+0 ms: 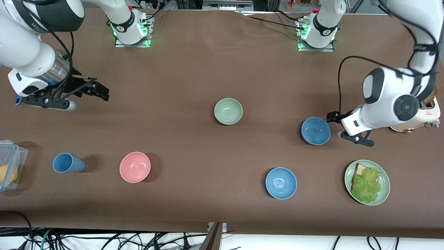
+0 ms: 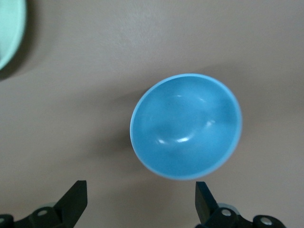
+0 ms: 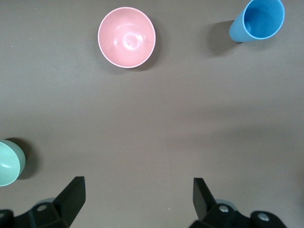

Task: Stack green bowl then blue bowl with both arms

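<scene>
The blue bowl should be stacked in the pale green bowl. My left gripper needs to grab the blue bowl by its rim next.
The pale green bowl stands upright near the table's middle; its edge shows in the right wrist view. The duller blue bowl sits toward the left arm's end, and it lies just ahead of my fingertips in the left wrist view. My left gripper hovers right beside it, open, with only bare table between its fingers. My right gripper hangs open over bare table at the right arm's end, well away from both bowls.
A brighter sky-blue bowl and a green plate with bread and lettuce lie nearer the front camera. A pink bowl and blue cup stand toward the right arm's end, beside a clear plastic box.
</scene>
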{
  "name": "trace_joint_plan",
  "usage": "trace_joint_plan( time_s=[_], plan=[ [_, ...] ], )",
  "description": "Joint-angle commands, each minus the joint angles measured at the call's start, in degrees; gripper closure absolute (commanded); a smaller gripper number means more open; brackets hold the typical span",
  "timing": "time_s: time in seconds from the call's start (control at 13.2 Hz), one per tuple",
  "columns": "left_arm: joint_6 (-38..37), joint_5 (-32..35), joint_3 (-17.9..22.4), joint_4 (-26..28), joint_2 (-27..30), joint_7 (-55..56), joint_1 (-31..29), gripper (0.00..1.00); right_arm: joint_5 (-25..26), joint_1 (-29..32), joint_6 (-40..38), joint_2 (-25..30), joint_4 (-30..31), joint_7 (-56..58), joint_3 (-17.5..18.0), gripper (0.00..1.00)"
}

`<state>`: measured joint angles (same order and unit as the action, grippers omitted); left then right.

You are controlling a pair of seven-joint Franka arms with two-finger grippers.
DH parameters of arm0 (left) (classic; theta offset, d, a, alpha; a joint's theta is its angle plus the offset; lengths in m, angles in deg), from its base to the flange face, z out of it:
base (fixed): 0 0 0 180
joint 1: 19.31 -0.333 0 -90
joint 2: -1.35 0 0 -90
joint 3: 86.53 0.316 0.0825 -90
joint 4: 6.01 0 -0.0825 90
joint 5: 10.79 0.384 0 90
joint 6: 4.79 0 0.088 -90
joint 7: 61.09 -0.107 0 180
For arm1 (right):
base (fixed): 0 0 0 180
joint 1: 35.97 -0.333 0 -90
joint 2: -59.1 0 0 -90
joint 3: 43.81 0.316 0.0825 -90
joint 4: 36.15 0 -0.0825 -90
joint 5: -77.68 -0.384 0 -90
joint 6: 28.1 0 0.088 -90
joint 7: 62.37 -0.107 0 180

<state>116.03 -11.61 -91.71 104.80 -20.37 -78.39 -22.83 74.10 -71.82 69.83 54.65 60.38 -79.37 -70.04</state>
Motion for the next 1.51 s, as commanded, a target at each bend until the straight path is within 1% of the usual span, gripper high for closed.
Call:
trace_joint_plan(
  time_s=[0.0, 0.08, 0.15, 0.23, 0.3, 0.38, 0.45, 0.53, 0.61, 0.83, 0.98, 1.14, 1.29, 1.36, 1.44],
  plan=[
    [5.02, 1.52, -0.36, -0.25, -4.1, -4.23, -0.79, 0.01, -0.37, 6.1, -0.02, 0.58, 0.59, 1.78, 5.7, 0.0],
    [7.04, 1.52, -0.36, -0.25, -5.33, -4.76, -0.79, 0.01, -0.28, 13.02, -0.02, 0.49, 0.33, 2.4, 12.79, 0.0],
    [8.8, 1.52, -0.36, -0.25, -6.56, -5.72, -0.79, 0.03, -0.11, 18.91, 0.15, 0.49, 0.24, 2.41, 18.78, 0.0],
    [10.12, 1.52, -0.27, -0.42, -7.53, -6.08, -0.79, 0.09, -0.02, 23.24, 0.24, 0.32, -0.11, 2.5, 23.1, 0.0],
    [11.09, 1.43, -0.35, -0.68, -8.24, -6.08, -0.79, 0.18, -0.02, 27.54, 0.24, 0.14, -0.46, 2.67, 26.8, 0.0],
    [11.19, 1.26, -0.36, -0.86, -8.59, -5.99, -0.79, 0.39, -0.02, 32.11, 0.24, 0.14, -0.46, 2.93, 31.1, 0.0],
    [11.11, 0.82, -0.36, -0.69, -8.6, -5.99, -0.79, 0.64, 0.07, 35.38, 0.24, 0.14, -0.46, 2.94, 34.28, 0.0],
    [11.1, 0.64, -0.36, -0.6, -8.68, -5.99, -0.79, 0.87, 0.25, 35.93, 0.16, 0.23, -0.46, 2.94, 34.66, 0.0],
    [11.1, 0.55, -0.36, -0.69, -8.68, -5.99, -0.79, 0.99, 0.25, 35.94, 0.15, 0.23, -0.55, 2.94, 34.66, 0.0],
    [10.32, 0.55, -0.36, -0.86, -8.07, -6.34, -0.79, 1.0, 0.42, 35.94, -0.46, 0.4, -0.55, 3.02, 34.4, 0.0],
    [9.0, 0.55, -0.53, -1.13, -7.46, -6.08, -0.79, 1.0, 0.42, 35.94, -0.55, 0.84, -0.64, 3.9, 33.17, 0.0],
    [6.11, 0.47, -1.14, -1.3, -5.36, -5.99, -0.61, 1.0, 0.34, 35.94, -2.99, 0.93, -2.12, 6.96, 31.16, 0.0],
    [0.94, -0.14, -4.2, -3.57, -3.51, -5.38, -0.61, 1.0, 0.25, 35.94, -5.55, 0.93, -2.75, 8.47, 29.04, 0.0],
    [-2.05, -1.98, -5.88, -5.68, -3.24, -4.51, -0.61, 1.0, 0.16, 35.94, -5.82, 0.84, -2.92, 8.13, 28.95, 0.0],
    [-4.6, -5.13, -6.68, -7.52, -3.32, -3.19, -0.09, 1.0, 0.16, 35.94, -5.73, 0.75, -3.53, 7.95, 29.04, 0.0]
  ],
)
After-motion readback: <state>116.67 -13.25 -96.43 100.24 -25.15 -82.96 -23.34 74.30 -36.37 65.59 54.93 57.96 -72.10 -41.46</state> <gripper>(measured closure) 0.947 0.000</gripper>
